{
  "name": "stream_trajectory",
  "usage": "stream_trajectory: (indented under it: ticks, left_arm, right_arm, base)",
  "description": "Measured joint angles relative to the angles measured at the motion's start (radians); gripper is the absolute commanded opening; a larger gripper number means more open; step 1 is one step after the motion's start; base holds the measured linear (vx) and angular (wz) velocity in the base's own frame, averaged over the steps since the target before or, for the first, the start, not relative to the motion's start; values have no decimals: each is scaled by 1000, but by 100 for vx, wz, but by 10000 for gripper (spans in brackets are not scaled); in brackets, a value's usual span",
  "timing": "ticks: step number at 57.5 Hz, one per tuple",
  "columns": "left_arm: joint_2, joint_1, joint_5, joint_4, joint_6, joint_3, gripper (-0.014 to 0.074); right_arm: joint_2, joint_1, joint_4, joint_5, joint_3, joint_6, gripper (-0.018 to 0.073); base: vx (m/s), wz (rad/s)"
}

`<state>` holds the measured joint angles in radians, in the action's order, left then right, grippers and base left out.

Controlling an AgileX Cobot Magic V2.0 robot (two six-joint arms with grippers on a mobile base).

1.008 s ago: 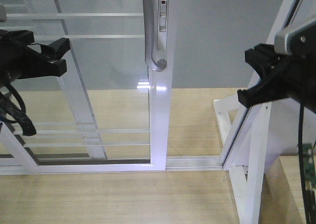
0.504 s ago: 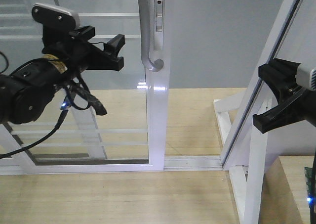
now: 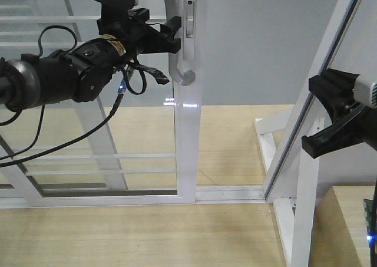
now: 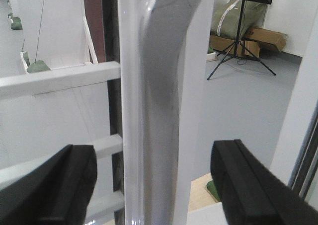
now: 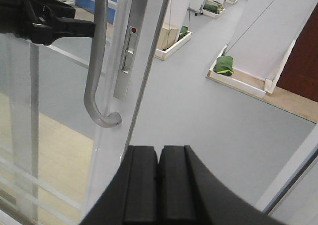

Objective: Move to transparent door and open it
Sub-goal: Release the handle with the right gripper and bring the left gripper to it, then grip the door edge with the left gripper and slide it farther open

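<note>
My left gripper grabs the long grey curved handle next, to open the transparent door.
The transparent door (image 3: 188, 131) stands ahead, clear glass in a glossy white frame with thin white bars. Its long grey curved handle (image 3: 177, 61) and lock plate (image 3: 189, 19) sit on the right stile. My left gripper (image 3: 169, 33) is open at the handle. In the left wrist view the handle (image 4: 161, 111) runs upright between the two black fingers (image 4: 49, 185), with gaps on both sides. My right gripper (image 3: 312, 114) hangs to the right, away from the door. Its pads (image 5: 141, 185) are pressed together, shut on nothing. The right wrist view shows the handle (image 5: 94, 76) and lock plate (image 5: 130, 41).
A second white-framed glass panel (image 3: 330, 61) leans at the right on a white stand (image 3: 283, 125). The door's floor track (image 3: 230, 191) crosses the wood floor. Beyond the glass are a grey floor, a black tripod (image 4: 238, 41) and cardboard boxes (image 4: 263, 36).
My left arm has swung forward and to the right, from the left edge to the door handle, now straddling it. The right arm drew back slightly early on, then held still.
</note>
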<state>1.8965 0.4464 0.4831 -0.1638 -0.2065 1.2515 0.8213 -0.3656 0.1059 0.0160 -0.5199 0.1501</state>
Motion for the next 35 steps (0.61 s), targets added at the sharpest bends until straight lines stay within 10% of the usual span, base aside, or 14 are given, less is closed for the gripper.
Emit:
stream_trajectory:
  ticks: [18,35]
  left_arm:
    - [86,0,-106,3,-3,162,558]
    - [107,12,-166,51,-3,228,246]
  right_arm:
    - [0,0,0,0,0,0,-4]
    - [0,0,0,1,1,1,-4]
  base:
    - [0,0]
    - [0,0]
